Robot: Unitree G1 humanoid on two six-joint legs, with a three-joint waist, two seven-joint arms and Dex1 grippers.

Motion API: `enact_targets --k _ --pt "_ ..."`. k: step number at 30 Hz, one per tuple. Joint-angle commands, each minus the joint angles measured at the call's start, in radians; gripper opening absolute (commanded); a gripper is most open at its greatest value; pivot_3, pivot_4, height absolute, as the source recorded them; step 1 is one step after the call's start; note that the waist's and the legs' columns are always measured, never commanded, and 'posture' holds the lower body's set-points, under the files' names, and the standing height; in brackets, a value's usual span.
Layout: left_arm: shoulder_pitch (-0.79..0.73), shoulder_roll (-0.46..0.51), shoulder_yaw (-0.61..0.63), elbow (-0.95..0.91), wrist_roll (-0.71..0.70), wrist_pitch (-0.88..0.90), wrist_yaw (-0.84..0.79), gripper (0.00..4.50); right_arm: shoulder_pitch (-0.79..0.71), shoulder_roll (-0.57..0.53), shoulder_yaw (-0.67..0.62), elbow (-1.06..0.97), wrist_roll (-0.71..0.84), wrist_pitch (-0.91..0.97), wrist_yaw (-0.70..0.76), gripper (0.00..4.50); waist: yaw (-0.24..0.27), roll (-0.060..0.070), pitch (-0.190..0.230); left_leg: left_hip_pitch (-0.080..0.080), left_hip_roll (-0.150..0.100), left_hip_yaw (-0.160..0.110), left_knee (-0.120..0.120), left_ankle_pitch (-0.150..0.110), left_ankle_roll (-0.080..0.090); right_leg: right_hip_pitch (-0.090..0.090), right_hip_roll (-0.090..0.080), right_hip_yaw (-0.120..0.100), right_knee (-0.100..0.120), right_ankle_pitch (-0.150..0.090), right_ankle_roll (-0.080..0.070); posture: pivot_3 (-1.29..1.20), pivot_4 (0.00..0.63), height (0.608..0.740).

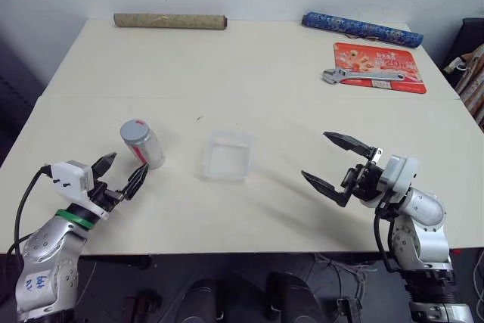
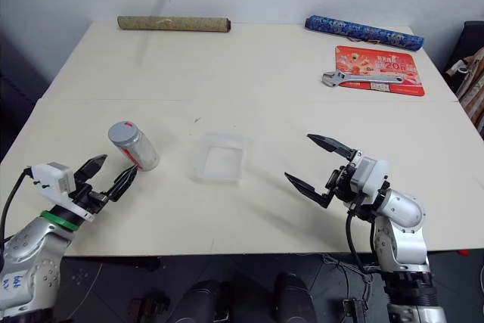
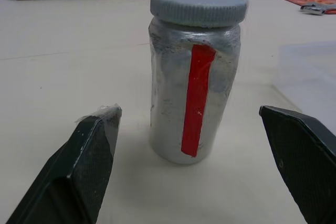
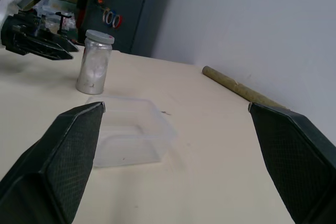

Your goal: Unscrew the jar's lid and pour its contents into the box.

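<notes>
My left gripper needs to move toward the jar before it closes on the jar, because there is empty table between my fingers and the jar's side (image 1: pixel 150 152).
The jar (image 1: pixel 144 144) stands upright on the table's left side, silver with a red strip (image 3: pixel 197 99) down its side. Its grey lid (image 3: pixel 198 6) is screwed on top. The contents are hidden inside. My left gripper (image 1: pixel 119 173) is open just short of the jar, its two fingers pointing at it and touching nothing. The clear plastic box (image 1: pixel 226 154) sits at the table's middle, to the right of the jar. My right gripper (image 1: pixel 337 163) hovers open to the right of the box, holding nothing and aimed toward box and jar (image 4: pixel 94 68).
A red mat (image 1: pixel 379 66) with a silver wrench (image 1: pixel 355 76) on it lies at the back right. A blue patterned roll (image 1: pixel 361 29) and a brown roll (image 1: pixel 170 20) lie along the far edge. A wall rises behind the table.
</notes>
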Motion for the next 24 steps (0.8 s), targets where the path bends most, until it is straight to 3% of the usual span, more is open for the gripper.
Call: enact_targets --k 1,16,19,23,24 --pt "-0.037 0.003 -0.01 0.024 0.009 -0.033 -0.014 4.45 0.004 -0.011 -0.013 -0.039 0.002 0.004 -0.02 4.5 0.0 0.0 0.0 0.0 0.0 0.0 0.0 0.0 0.0 0.0 0.0 0.0 0.0 0.0 0.0 0.0 0.15 0.74" --pt "-0.238 -0.045 -0.09 0.21 0.072 -0.109 0.012 4.45 0.038 -0.003 -0.006 -0.06 0.007 0.013 -0.041 4.5 0.001 0.0 0.0 0.0 -0.001 0.0 0.001 0.001 0.001 0.0 0.0 -0.009 0.004 0.0 0.0 0.0 0.15 0.74" --pt "-0.249 -0.044 -0.104 0.223 0.083 -0.117 0.008 3.8 0.045 0.0 -0.003 -0.065 0.007 0.014 -0.046 4.5 0.001 0.0 0.0 0.0 -0.001 0.0 0.001 0.001 0.001 0.0 0.0 -0.009 0.004 0.0 0.0 0.0 0.15 0.74" --pt "-0.257 -0.043 -0.11 0.237 0.089 -0.129 0.003 2.56 0.055 0.001 0.001 -0.073 0.007 0.015 -0.053 4.5 0.001 0.0 0.0 0.0 -0.001 0.0 0.001 0.002 0.001 0.001 0.0 -0.009 0.004 0.0 0.0 0.0 0.15 0.74" --pt "-0.259 -0.043 -0.111 0.241 0.09 -0.13 0.002 2.56 0.058 0.002 0.002 -0.075 0.007 0.016 -0.056 4.5 0.001 0.0 0.0 0.0 -0.001 0.0 0.001 0.002 0.001 0.001 0.0 -0.009 0.004 0.0 0.0 0.0 0.15 0.74"
